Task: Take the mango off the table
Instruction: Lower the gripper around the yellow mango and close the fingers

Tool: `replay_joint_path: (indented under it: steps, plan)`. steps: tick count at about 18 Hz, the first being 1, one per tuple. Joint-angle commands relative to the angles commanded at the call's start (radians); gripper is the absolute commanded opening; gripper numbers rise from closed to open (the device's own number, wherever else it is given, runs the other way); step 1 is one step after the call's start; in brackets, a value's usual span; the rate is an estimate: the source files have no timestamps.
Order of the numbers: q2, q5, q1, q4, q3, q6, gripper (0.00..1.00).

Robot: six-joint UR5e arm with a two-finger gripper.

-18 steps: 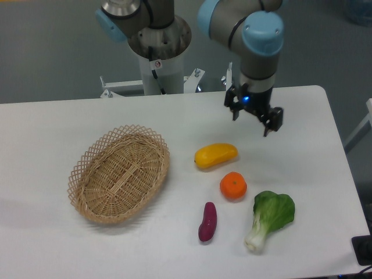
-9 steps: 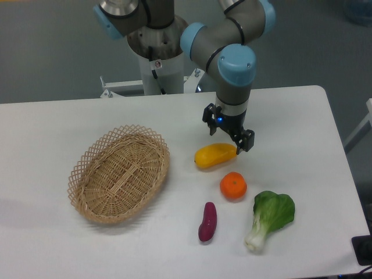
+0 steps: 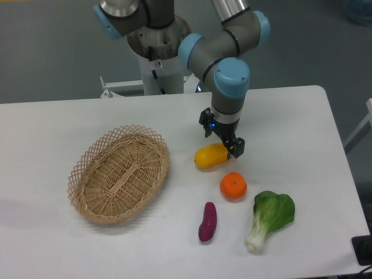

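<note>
The gripper grabs the mango by its end farthest from the basket next, to lift the mango up from the table.
The mango, a glossy yellow oblong fruit, lies on the white table right of the basket. My gripper hangs directly over the mango's right end, fingers pointing down and spread to either side of that end. The jaws stand open with a gap between them, and the fingertips sit at about the level of the fruit's top. The mango's right tip is partly hidden behind the gripper.
A woven wicker basket sits at the left. An orange lies just below the mango, a purple sweet potato below that, and a green bok choy at the lower right. The robot base stands behind the table.
The gripper has moved left and down from the table's back right to just above the mango's right end. The mango and the other items have not moved.
</note>
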Motion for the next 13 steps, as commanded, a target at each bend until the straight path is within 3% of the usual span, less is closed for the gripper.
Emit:
replay_joint_path:
  steps: [13]
  plan:
    - [-0.041,0.002,-0.032,0.071,-0.015,-0.069,1.00]
